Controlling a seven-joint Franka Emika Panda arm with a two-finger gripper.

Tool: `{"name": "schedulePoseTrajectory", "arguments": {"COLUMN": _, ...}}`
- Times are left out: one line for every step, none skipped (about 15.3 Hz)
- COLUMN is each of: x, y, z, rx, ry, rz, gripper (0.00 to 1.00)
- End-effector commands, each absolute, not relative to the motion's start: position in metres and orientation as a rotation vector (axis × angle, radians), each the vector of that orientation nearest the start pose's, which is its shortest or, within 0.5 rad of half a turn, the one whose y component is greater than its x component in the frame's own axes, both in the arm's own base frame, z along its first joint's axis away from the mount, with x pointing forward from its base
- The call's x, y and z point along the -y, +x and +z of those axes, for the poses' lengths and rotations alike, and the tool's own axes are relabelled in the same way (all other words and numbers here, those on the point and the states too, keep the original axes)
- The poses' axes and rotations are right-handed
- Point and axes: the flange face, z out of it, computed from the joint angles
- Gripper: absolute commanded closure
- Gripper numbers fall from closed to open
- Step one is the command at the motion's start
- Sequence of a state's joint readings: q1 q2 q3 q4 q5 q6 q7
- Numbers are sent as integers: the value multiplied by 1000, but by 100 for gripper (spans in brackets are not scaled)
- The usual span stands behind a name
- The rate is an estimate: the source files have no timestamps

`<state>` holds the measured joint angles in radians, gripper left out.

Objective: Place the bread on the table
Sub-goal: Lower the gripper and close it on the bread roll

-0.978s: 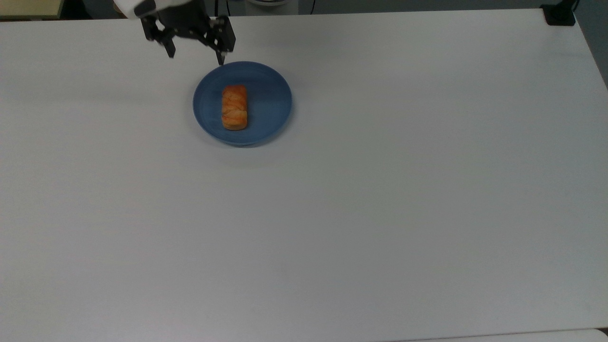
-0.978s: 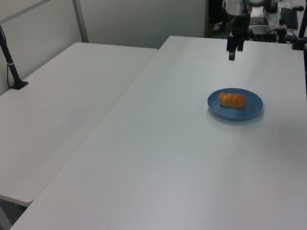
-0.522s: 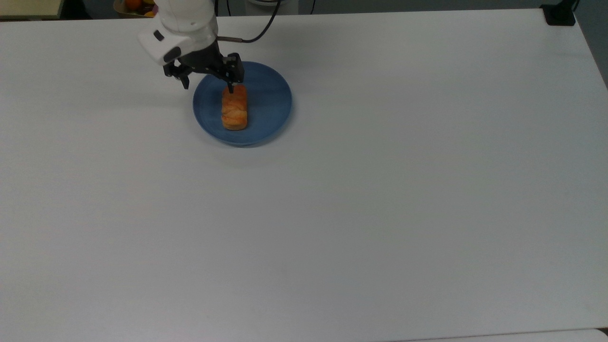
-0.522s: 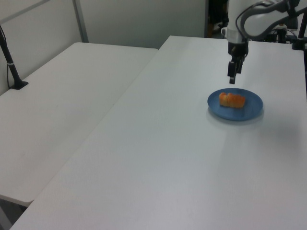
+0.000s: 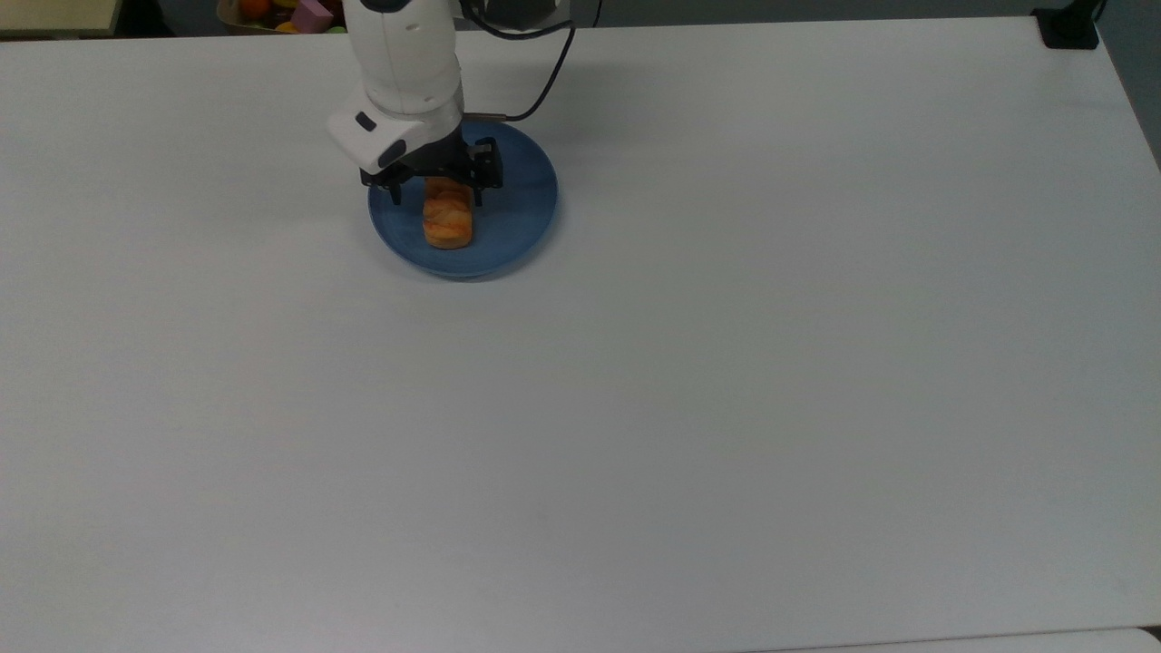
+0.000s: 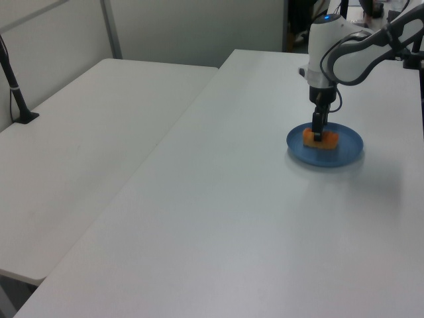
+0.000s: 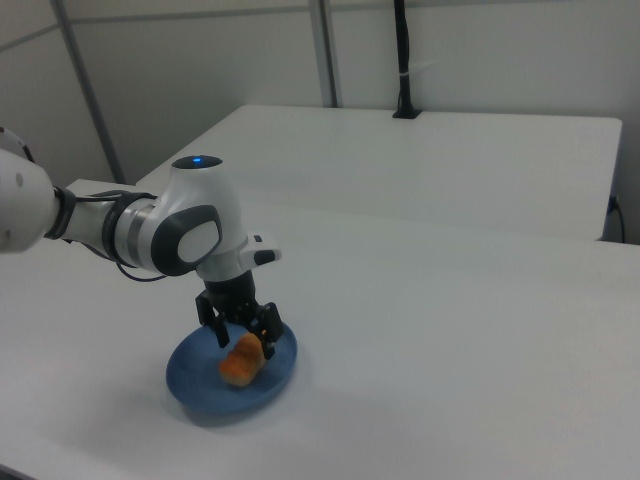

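Note:
I will next grab the bread (image 5: 448, 227) by its sides with my gripper. Then I will put the bread on the tabletop.
The bread (image 5: 448, 227) is a small golden-orange loaf lying on a round blue plate (image 5: 526, 204) on the white table (image 5: 726, 363). My gripper (image 5: 436, 196) is down over the loaf's far end, open, with one black finger on each side of it. In the left view the gripper (image 6: 318, 134) hangs in front of the bread (image 6: 331, 139) on the plate (image 6: 348, 147). The right view has the gripper (image 7: 243, 341) low over the bread (image 7: 240, 369), whose near end pokes out below the fingers, inside the plate (image 7: 195, 385). Whether the fingers touch the loaf I cannot tell.
A black clamp (image 5: 1070, 27) sits at the table's far right corner in the top view. Coloured items (image 5: 308, 14) lie beyond the far edge. A second white table (image 6: 86, 146) with a black post (image 6: 13, 79) adjoins the table at the left view's left.
The arm has come forward from the table's far edge and dropped down onto the plate; the open fingers now straddle the bread. Bread and plate have not moved.

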<state>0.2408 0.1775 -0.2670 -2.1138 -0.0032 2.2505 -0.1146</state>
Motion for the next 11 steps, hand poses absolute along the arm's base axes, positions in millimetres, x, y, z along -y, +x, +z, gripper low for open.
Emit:
{"name": "schedulePoseTrajectory", "arguments": {"x": 5, "y": 558, "z": 328, "rx": 202, "ry": -3189, "rz": 54, "gripper": 12}}
{"name": "schedulePoseTrajectory", "arguments": {"x": 4, "y": 558, "z": 328, "rx": 207, "ry": -3191, "rz": 52, "gripper": 24}}
{"name": "schedulePoseTrajectory", "arguments": {"x": 5, "y": 558, "z": 328, "rx": 225, "ry": -3200, "rz": 51, "gripper": 41}}
{"name": "schedulePoseTrajectory", "arguments": {"x": 5, "y": 558, "z": 328, "rx": 238, "ry": -3206, "rz": 52, "gripper": 57}}
{"name": "schedulePoseTrajectory", "arguments": {"x": 5, "y": 558, "z": 327, "rx": 254, "ry": -3206, "rz": 56, "gripper": 70}}
{"name": "schedulePoseTrajectory", "arguments": {"x": 6, "y": 558, "z": 327, "rx": 257, "ry": -3206, "rz": 56, "gripper": 86}}
{"name": "schedulePoseTrajectory", "arguments": {"x": 6, "y": 558, "z": 327, "rx": 257, "ry": -3206, "rz": 58, "gripper": 100}}
{"name": "schedulePoseTrajectory", "arguments": {"x": 6, "y": 558, "z": 328, "rx": 256, "ry": -3205, "rz": 58, "gripper": 100}}
{"name": "schedulePoseTrajectory", "arguments": {"x": 6, "y": 558, "z": 330, "rx": 256, "ry": -3205, "rz": 56, "gripper": 100}}
{"name": "schedulePoseTrajectory", "arguments": {"x": 6, "y": 558, "z": 331, "rx": 255, "ry": -3204, "rz": 61, "gripper": 100}}
{"name": "schedulePoseTrajectory", "arguments": {"x": 6, "y": 558, "z": 338, "rx": 252, "ry": -3203, "rz": 49, "gripper": 100}}
